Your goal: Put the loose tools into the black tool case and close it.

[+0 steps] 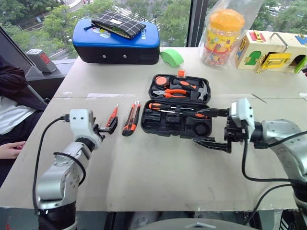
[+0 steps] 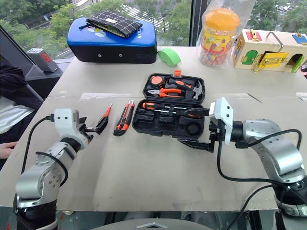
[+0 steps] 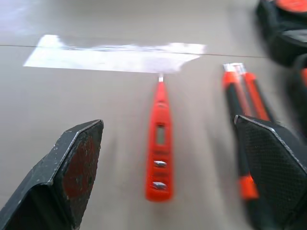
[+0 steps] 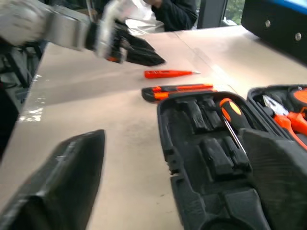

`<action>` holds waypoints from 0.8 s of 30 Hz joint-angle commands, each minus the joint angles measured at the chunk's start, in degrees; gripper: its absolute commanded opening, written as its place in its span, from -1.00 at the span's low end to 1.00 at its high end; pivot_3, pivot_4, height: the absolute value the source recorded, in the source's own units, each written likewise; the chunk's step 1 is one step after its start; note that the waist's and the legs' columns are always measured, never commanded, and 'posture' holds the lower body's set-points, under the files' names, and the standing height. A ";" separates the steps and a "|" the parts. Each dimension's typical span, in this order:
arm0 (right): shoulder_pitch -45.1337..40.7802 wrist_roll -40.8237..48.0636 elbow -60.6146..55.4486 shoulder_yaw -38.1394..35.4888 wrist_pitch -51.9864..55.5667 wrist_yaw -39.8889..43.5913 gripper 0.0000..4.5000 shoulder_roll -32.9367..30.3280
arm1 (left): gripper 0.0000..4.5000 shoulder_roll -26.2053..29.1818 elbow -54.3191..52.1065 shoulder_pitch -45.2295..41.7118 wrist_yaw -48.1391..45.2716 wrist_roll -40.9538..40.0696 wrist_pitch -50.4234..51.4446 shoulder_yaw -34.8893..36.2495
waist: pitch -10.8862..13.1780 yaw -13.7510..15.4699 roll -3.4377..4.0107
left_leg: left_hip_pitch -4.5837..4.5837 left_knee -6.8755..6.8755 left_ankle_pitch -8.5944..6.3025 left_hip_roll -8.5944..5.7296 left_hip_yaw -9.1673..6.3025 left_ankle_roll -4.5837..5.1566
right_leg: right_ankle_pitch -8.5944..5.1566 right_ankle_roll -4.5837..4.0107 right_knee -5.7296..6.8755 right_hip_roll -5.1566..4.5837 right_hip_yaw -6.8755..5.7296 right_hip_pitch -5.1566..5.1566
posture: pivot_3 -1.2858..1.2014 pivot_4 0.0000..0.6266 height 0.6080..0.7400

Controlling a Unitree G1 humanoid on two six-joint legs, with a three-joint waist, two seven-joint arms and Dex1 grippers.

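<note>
My left gripper needs to move about 3 cm toward the tester's handle [image 1: 113,121] and about 2 cm down before it closes. Its fingers are above the tabletop and short of the handle, so they would miss if they closed now.
The black tool case [image 1: 168,125] lies open in the middle of the table. It holds a screwdriver [image 1: 164,106] with an orange-and-black handle, pliers and a hammer. Left of it lie the orange-and-black utility knife [image 1: 131,118] and the slim orange tester screwdriver [image 1: 113,114]. My left gripper [image 1: 107,126] is open just short of the tester's handle end, and the tester [image 3: 158,143] lies on the tabletop, lower than its fingers [image 3: 67,177]. My right gripper [image 1: 211,127] is open and empty at the case's right front corner, pointing left over the case [image 4: 211,158].
At the back stand a blue-topped case [image 1: 116,40] with a checked pouch on it, a green object [image 1: 171,56], a bagged jar with an orange lid [image 1: 221,36] and a wooden latch box [image 1: 271,50]. A person [image 1: 9,110] sits at the table's left edge.
</note>
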 commanded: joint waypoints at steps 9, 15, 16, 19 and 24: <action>8.30 0.66 -8.43 -5.50 -2.98 -5.76 1.00 -2.37 | -0.24 3.35 17.89 -8.52 -7.75 8.03 -3.39 -6.34 | -0.01 1.17 -0.01 | -0.01 0.00 0.11 0.01 0.00 -0.19 | -0.01 0.01 0.00 0.00 -0.04 -0.02 | 0.03 -0.52 1.00; 15.08 -1.25 -12.55 -7.47 -6.27 -10.45 1.00 -0.84 | -0.94 5.56 18.58 -12.70 -21.94 1.51 -11.40 -1.59 | -0.01 1.59 -0.08 | -0.16 0.09 0.15 -0.05 -0.13 -0.26 | -0.01 0.01 -0.02 -0.12 -0.05 -0.04 | 0.03 -0.52 1.00; 16.86 -1.37 -13.54 -7.99 -6.51 -11.17 1.00 -0.61 | -0.94 7.22 18.69 -13.98 -26.30 0.86 -12.08 -2.57 | -0.01 1.51 -0.14 | -0.29 0.17 0.16 -0.03 -0.24 -0.28 | 0.00 0.01 -0.03 -0.11 -0.06 -0.10 | 0.03 -0.52 1.00; 21.61 -2.69 -16.45 -9.50 -7.91 -13.09 1.00 -0.32 | -0.94 10.68 19.98 -17.78 -38.18 0.74 -13.72 -7.98 | -0.01 1.32 -0.15 | -0.46 0.19 0.22 -0.03 -0.48 -0.38 | -0.01 0.00 -0.03 -0.08 -0.30 -0.16 | 0.03 -0.52 1.00; 29.57 -2.23 -20.76 -15.28 -7.72 -15.70 1.00 -0.62 | -0.94 11.58 29.61 -28.50 -53.86 7.63 -24.14 -19.94 | -0.04 1.28 -0.03 | -0.38 0.19 0.24 -0.18 -0.41 -0.36 | -0.01 0.01 -0.07 0.08 -0.49 -0.05 | 0.03 -0.52 1.00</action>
